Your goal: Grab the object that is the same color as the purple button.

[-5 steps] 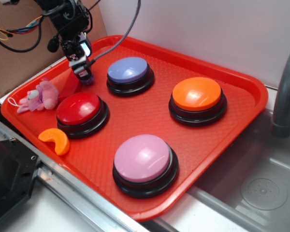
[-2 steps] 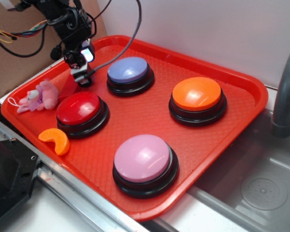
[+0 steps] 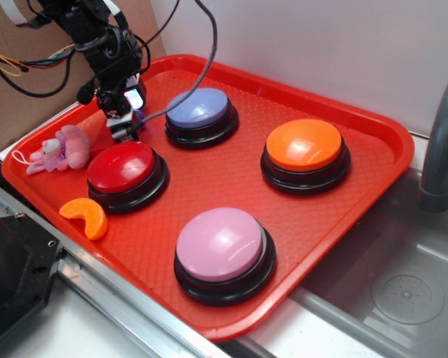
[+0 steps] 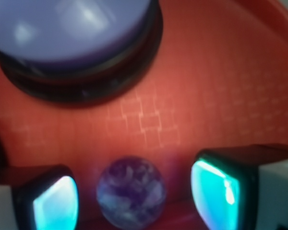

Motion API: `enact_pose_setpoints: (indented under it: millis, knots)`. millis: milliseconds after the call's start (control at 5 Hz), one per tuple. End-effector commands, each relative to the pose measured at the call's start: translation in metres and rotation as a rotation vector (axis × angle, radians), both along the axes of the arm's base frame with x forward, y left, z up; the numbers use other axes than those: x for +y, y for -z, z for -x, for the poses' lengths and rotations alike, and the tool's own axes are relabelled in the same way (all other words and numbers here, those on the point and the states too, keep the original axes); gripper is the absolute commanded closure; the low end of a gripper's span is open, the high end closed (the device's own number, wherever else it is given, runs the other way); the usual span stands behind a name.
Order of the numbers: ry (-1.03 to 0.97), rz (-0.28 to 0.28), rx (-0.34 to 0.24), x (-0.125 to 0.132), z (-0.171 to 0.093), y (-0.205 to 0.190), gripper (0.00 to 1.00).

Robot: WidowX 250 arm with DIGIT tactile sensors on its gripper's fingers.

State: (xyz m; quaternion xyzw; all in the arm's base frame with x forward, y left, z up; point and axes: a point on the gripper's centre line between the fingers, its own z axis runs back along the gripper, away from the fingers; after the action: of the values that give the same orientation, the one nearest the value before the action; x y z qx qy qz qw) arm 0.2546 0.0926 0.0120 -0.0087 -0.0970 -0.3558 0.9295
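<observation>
My gripper should close on the mottled ball (image 4: 131,192) now, because my fingers are low over the red tray (image 4: 149,120) and next to the ball in the wrist view.
The tiny dark-purple mottled ball (image 4: 131,192) lies on the red tray between my two fingers in the wrist view, with a gap on each side. My gripper (image 4: 134,199) is open around it and low over the tray. In the exterior view the gripper (image 3: 123,128) is at the tray's back left, between the red button and the purple button (image 3: 200,108), and it hides the ball. The purple button's lavender dome and black base (image 4: 72,28) fill the top of the wrist view, just ahead of the ball.
On the red tray (image 3: 373,171) stand a red button (image 3: 123,168), an orange button (image 3: 305,145) and a pinkish-lilac button (image 3: 220,242). A pink plush toy (image 3: 60,148) and an orange slice (image 3: 86,216) lie at the left. A sink (image 3: 403,291) and a grey faucet (image 3: 440,149) are on the right.
My gripper has moved down toward the tray, and the arm above it has come down with it. The ball, seen beside the fingers before, is now hidden behind them in the exterior view.
</observation>
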Motion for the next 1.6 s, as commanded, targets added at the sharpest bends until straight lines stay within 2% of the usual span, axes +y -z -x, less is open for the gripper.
enact_pose_setpoints:
  millis: [0,200,600,800,1000,1200,1400]
  knots:
    - [0.010,-0.036,-0.026,-0.002,-0.015,-0.004,0.00]
    - [0.016,-0.026,-0.038,-0.002,-0.014,-0.007,1.00]
    - [-0.033,-0.053,-0.037,-0.004,-0.017,-0.010,1.00]
    - [-0.148,-0.073,-0.044,-0.008,-0.019,-0.033,1.00]
    - [-0.373,-0.019,-0.005,-0.019,-0.019,-0.071,1.00]
    - [-0.543,-0.046,0.017,-0.039,-0.019,-0.095,1.00]
    - [-0.641,0.037,0.047,-0.065,-0.019,-0.117,1.00]
